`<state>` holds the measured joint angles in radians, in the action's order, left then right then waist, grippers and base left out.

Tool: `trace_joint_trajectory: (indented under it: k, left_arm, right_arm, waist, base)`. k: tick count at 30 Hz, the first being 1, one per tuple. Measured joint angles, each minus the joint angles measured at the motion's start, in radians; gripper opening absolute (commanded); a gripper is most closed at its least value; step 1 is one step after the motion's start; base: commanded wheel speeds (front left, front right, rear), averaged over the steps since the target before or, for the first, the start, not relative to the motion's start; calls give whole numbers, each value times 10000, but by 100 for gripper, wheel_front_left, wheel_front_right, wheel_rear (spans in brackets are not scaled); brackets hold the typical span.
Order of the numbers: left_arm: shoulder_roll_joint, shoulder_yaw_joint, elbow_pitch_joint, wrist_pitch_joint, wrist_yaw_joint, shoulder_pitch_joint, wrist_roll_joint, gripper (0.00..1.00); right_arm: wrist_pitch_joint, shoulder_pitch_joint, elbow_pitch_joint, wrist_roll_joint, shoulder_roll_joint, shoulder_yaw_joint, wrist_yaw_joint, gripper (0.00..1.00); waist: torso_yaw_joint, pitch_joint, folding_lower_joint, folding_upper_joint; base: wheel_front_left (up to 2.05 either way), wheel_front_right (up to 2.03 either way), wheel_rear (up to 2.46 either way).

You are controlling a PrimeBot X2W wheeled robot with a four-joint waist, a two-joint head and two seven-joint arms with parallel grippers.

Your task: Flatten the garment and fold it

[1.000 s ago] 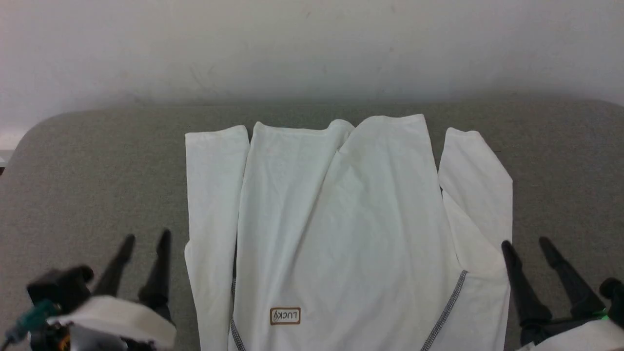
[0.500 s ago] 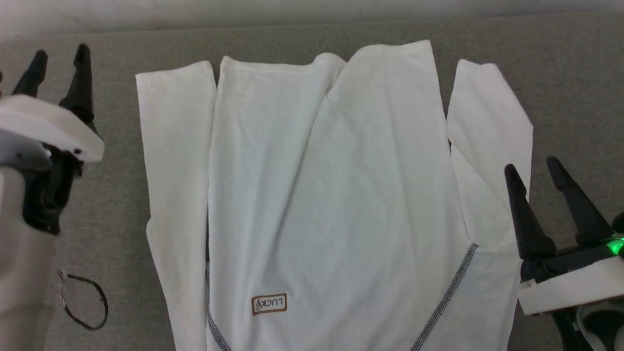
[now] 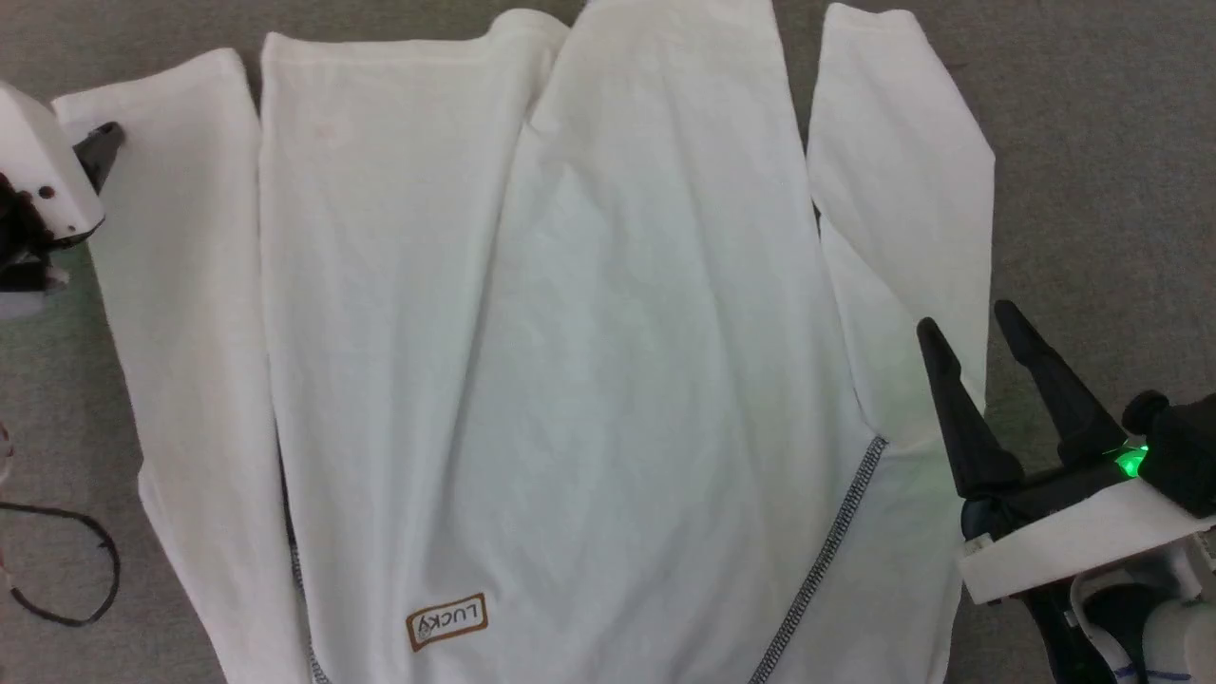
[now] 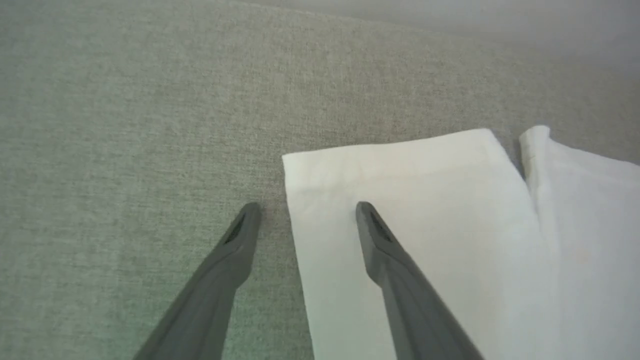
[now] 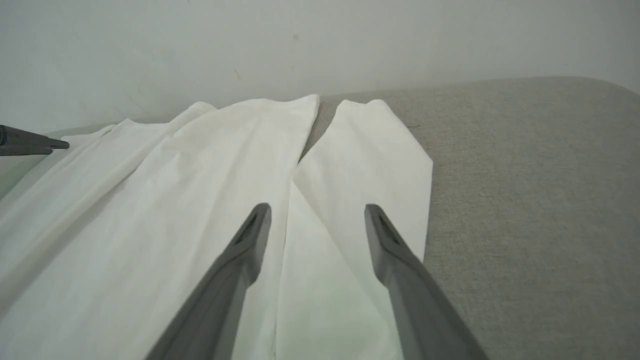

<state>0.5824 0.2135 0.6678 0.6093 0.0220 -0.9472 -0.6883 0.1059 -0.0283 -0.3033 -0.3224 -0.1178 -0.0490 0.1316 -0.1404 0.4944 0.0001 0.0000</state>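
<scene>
The sleeve is lying flat on the padding, so my left gripper will next pinch the sleeve by the outer edge of its cuff.
The white garment lies spread flat on a grey padded surface, hem at the far side and a sleeve along each flank. Dark zigzag seams and a brown "LUCKY" label show near me. My left gripper is open, its fingers straddling the outer edge of the left sleeve cuff; its white housing sits at the head view's left edge. My right gripper is open over the outer edge of the right sleeve, with nothing held. In the right wrist view the right gripper points along that sleeve.
The grey padded surface extends beyond the garment on both sides and ends at a white wall behind the hem. A thin black cable loop lies left of the garment.
The head camera has tilted down and closer. My left arm has reached forward to the far left sleeve cuff. The right gripper has shifted slightly inward over the right sleeve. Both stay open.
</scene>
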Motion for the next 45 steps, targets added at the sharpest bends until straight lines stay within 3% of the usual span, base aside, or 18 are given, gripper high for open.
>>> trace_joint_trajectory:
  k: [4,5,7,8,12,18,23,38,45]
  left_arm:
    - [374,8,426,932,326,-289,-46,100]
    - [462,17,502,1290,378,-382,-81,82]
    - [627,-33,531,1802,483,-485,-184,3]
    - [671,-102,539,1927,510,-481,-288,0]
    - [654,-184,387,1611,504,-202,-422,0]
    - [412,-387,-23,-499,299,934,-412,0]
    - [403,-610,-251,-1812,495,2033,-274,0]
    - [1829,-1081,-1498,-2970,796,2738,259,0]
    - [1542,-334,-2673,-2706,376,2708,393,0]
  right_arm:
    - [-25,-34,136,-119,8,-119,0,100]
    - [-27,-33,165,-125,8,-102,0,100]
    - [-42,-32,211,-138,6,-75,0,100]
    - [-52,-27,232,-148,8,-50,0,100]
    - [-58,48,267,-222,48,105,0,100]
    - [2,483,270,-203,125,537,0,100]
    - [234,1043,261,-190,255,1003,0,100]
    - [798,1936,192,-115,499,1413,0,100]
    - [794,2388,199,-117,596,1735,0,100]
  waist:
    - [-388,242,-4,0]
    - [-476,282,-4,0]
    - [-631,340,-4,0]
    - [-691,354,-4,0]
    - [-754,250,-3,0]
    - [-572,-205,0,0]
    - [-209,-861,0,0]
    - [1130,-3064,-3,0]
    - [1304,-3941,-4,0]
  base:
    - [0,0,0]
    - [0,0,0]
    - [0,0,0]
    - [0,0,0]
    - [0,0,0]
    - [0,0,0]
    - [0,0,0]
    - [0,0,0]
    - [0,0,0]
